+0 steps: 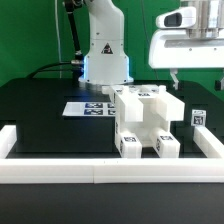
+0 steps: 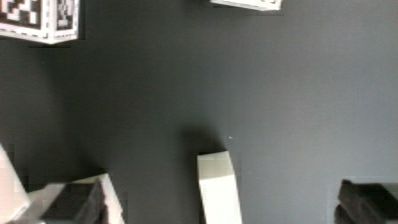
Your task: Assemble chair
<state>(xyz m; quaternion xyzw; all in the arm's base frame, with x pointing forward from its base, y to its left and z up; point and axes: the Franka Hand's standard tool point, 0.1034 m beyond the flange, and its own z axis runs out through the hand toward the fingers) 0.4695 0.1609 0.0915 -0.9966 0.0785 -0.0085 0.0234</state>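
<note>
My gripper grabs the small tagged white post (image 1: 198,117) by its sides next, to build up the chair (image 1: 146,118).
The partly built chair (image 1: 146,118) stands in the middle of the black table, a blocky white assembly with legged frames toward the front and small square tags on its faces. A small tagged white post (image 1: 198,117) stands apart at the exterior view's right. My gripper (image 1: 198,78) hangs high above the table at the exterior view's right, away from the chair, open and holding nothing. In the wrist view my gripper (image 2: 217,205) shows dark fingers (image 2: 71,205) spread wide over the dark table. Two tagged white pieces (image 2: 45,20) show at the picture's edge.
The marker board (image 1: 88,108) lies flat behind the chair, in front of the robot's base (image 1: 105,60). A long low white border rail (image 1: 100,172) runs along the front and up both sides. A narrow pale strip (image 2: 214,170) lies on the table below the gripper.
</note>
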